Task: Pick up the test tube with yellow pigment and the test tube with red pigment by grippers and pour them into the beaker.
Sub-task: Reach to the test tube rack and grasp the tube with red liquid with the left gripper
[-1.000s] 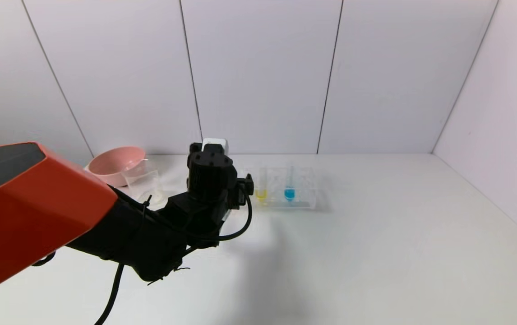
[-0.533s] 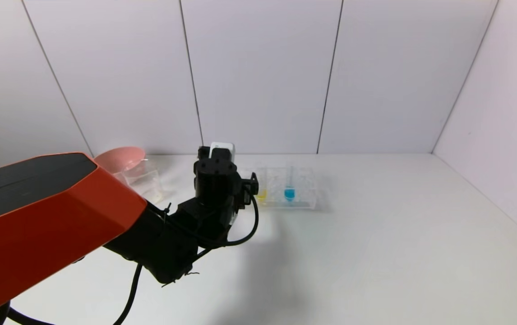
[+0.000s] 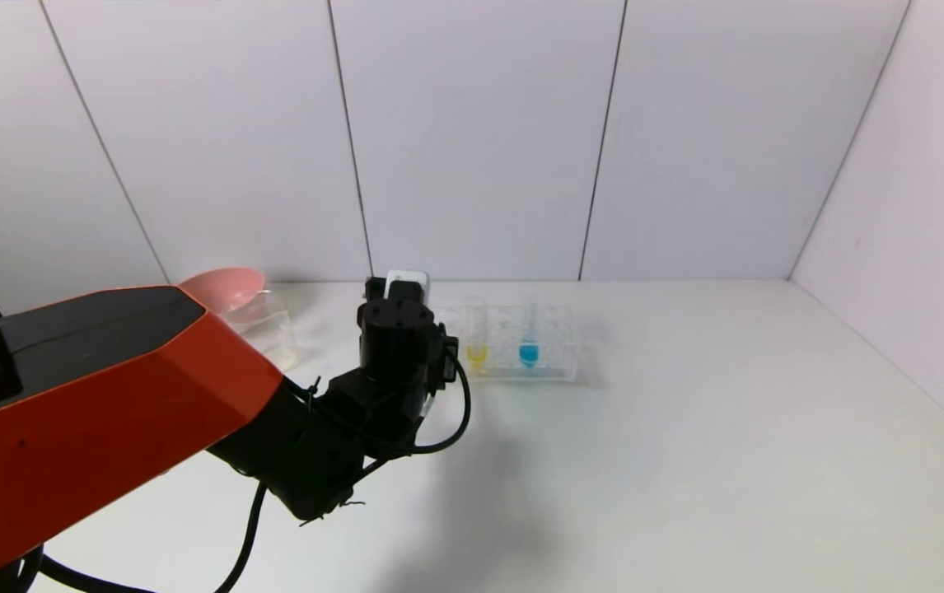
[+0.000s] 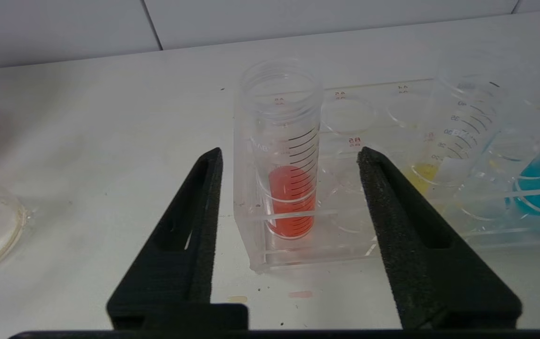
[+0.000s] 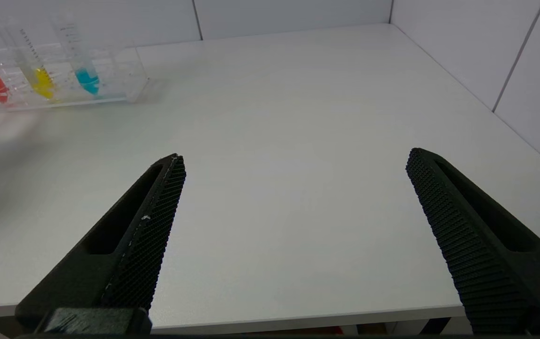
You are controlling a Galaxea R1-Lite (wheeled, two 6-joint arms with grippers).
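Note:
The red test tube's lower half is enclosed by the rack, so my left gripper next needs to grab the test tube's upper side under its rim (image 4: pixel 286 133) to pick it up.
The test tube with red pigment (image 4: pixel 291 202) stands upright in the end slot of a clear rack (image 4: pixel 345 249). My left gripper (image 4: pixel 290 155) is open, with one finger on each side of that tube and a gap on both sides. In the head view the left wrist (image 3: pixel 394 329) hides the red tube. The test tube with yellow pigment (image 3: pixel 477 354) stands in the same rack, two slots further along (image 4: pixel 423 172). The beaker (image 3: pixel 266 325) stands left of the rack. My right gripper (image 5: pixel 296 157) hangs open over bare table near the front edge.
A tube with blue liquid (image 3: pixel 528 352) stands in the rack beyond the yellow one. A pink bowl (image 3: pixel 221 284) sits behind the beaker, partly covered by my left arm's orange shell. White walls close off the table at the back and right.
My left arm has reached further forward toward the rack's left end. Its orange shell now covers more of the pink bowl. The wrist has eased slightly down over the last half second.

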